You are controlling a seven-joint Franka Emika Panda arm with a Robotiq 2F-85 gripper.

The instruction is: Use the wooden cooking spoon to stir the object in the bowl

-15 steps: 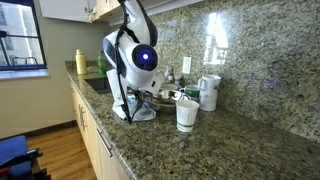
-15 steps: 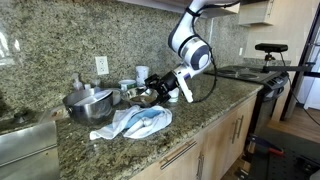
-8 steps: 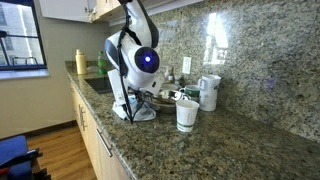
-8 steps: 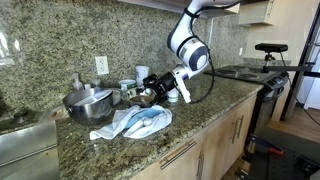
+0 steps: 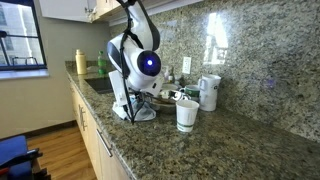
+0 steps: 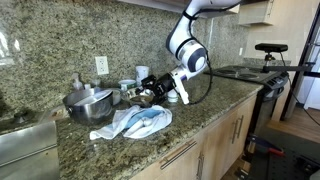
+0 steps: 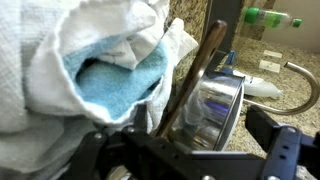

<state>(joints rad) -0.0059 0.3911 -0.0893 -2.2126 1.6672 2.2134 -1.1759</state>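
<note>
The spoon's slim handle runs between my gripper's open fingers, so closing now would catch the wooden cooking spoon and my gripper closes next.
In the wrist view the wooden cooking spoon [image 7: 195, 75] runs as a slim brown handle slanting down across the rim of the shiny metal bowl [image 7: 228, 100]. My gripper [image 7: 200, 125] is open, its black fingers wide apart, with the handle passing between them close to the left finger. In an exterior view the gripper [image 6: 150, 90] hovers just beside the bowl [image 6: 88, 103] on the granite counter. The spoon's head and the bowl's contents are hidden in the wrist view.
A white and blue cloth [image 6: 135, 122] lies crumpled in front of the bowl and fills the left of the wrist view [image 7: 90, 70]. A white cup [image 5: 186, 113] and a white jug [image 5: 209, 92] stand nearby. A sink [image 6: 20, 140] is beside the bowl.
The arm has shifted slightly, bringing the gripper a little closer to the bowl and spoon. Nothing else has moved.
</note>
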